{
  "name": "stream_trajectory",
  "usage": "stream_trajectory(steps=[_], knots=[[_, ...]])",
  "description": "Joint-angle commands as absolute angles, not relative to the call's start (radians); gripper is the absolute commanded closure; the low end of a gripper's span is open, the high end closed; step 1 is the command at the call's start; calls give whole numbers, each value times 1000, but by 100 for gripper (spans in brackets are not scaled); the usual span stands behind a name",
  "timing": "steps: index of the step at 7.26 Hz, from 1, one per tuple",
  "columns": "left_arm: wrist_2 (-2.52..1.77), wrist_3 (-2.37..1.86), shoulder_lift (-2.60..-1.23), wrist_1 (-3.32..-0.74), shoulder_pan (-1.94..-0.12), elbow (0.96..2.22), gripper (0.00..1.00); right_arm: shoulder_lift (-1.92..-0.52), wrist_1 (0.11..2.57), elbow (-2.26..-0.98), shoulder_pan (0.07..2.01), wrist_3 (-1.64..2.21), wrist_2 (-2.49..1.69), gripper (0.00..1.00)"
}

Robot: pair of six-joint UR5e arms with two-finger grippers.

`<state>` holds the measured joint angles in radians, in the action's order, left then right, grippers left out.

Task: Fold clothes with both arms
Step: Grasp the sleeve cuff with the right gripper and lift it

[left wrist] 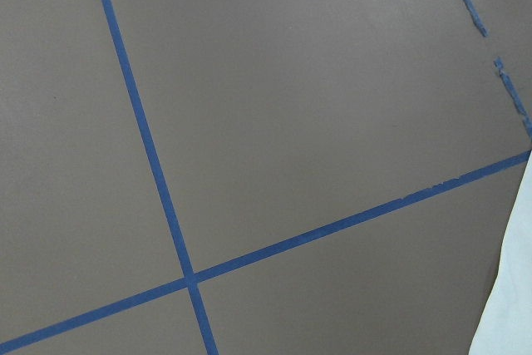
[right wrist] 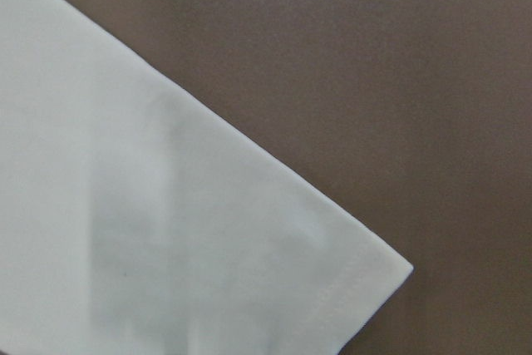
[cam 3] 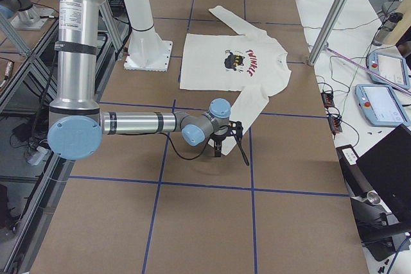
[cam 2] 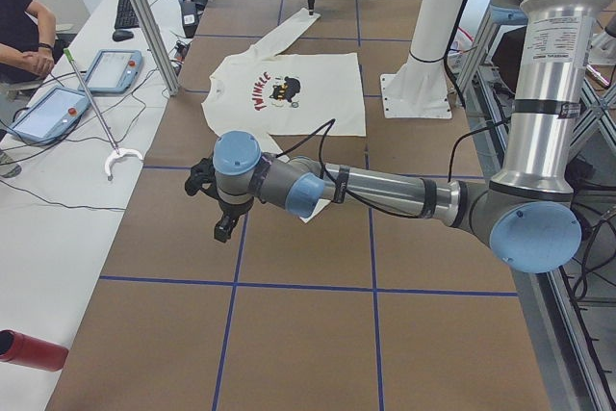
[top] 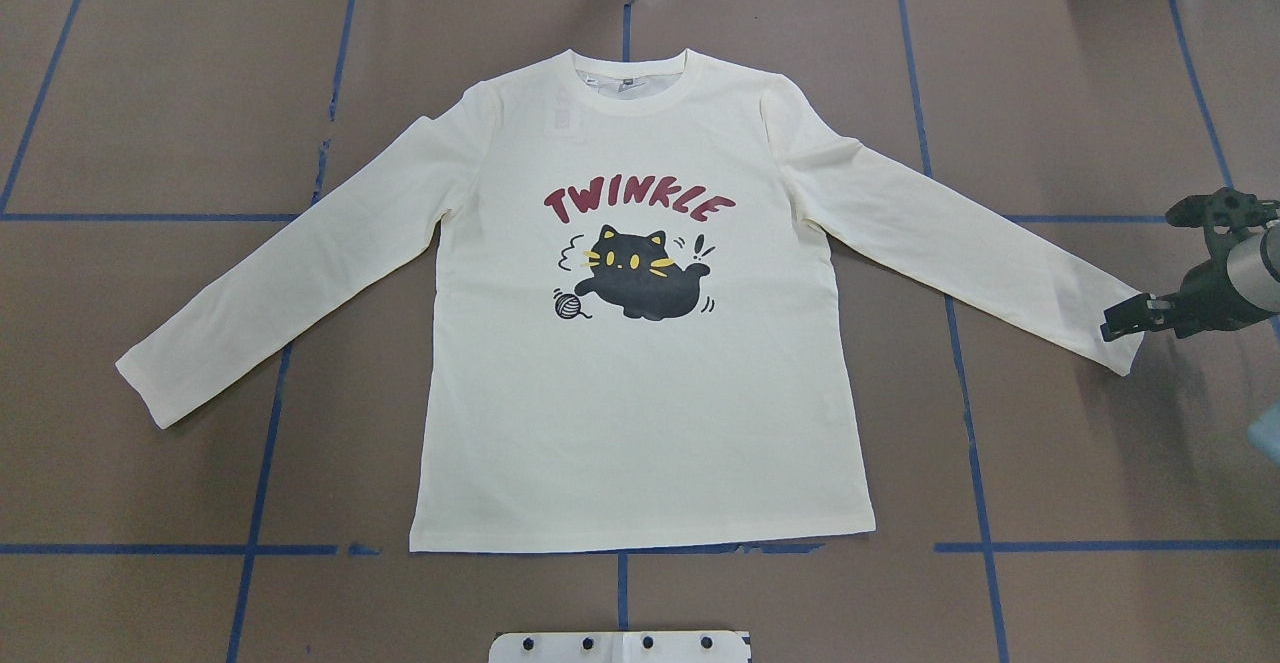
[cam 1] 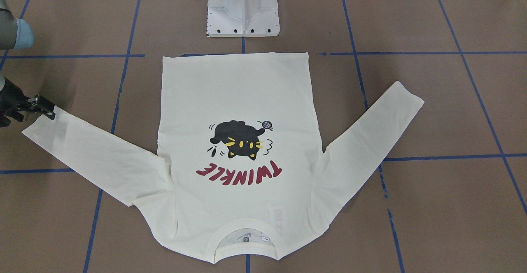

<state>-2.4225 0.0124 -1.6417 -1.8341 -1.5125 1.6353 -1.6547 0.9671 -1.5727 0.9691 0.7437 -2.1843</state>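
The sleeve's cuff edge (cam 1: 36,122) (right wrist: 371,313) is between my fingers, with one finger at the cloth and one at the tabletop. My right gripper should close on the cuff now.
The cream-white shirt (top: 640,383) lies flat in the middle of the table, cat print and red "TWINKLE" facing up, both sleeves spread out. My right gripper (top: 1122,318) hovers at the cuff of the sleeve (top: 1090,318) on the overhead view's right, and its fingers look open with nothing held. That cuff corner (right wrist: 332,263) lies flat in the right wrist view. My left gripper (cam 2: 223,226) shows only in the exterior left view, beyond the other sleeve's cuff (top: 150,393); it is high above the table, and I cannot tell whether it is open or shut. A shirt edge (left wrist: 515,305) shows in the left wrist view.
The white pedestal base (cam 1: 243,13) stands behind the shirt's hem. Blue tape lines (top: 265,443) grid the brown table. A side bench holds pendant tablets (cam 2: 53,113), a red cylinder (cam 2: 29,348) and cables, and a person sits there.
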Motion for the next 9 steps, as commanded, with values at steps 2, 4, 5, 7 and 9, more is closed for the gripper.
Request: stream_trajectory(steps=[2, 4, 5, 7, 9], knots=[[-2424, 15, -1641, -1835, -1513, 1635, 0, -1652, 966, -1559, 968, 744, -2183, 0], [-2424, 15, -1640, -1853, -1513, 1629, 0, -1651, 968, -1563, 966, 745, -2183, 28], [-2424, 15, -1638, -1853, -1513, 1629, 0, -1651, 968, -1563, 968, 744, -2187, 58], [-2424, 15, -1637, -1853, -1513, 1631, 0, -1638, 974, -1566, 968, 746, -2191, 93], [-2424, 14, -1637, -1853, -1513, 1629, 0, -1635, 976, -1574, 968, 746, -2192, 100]])
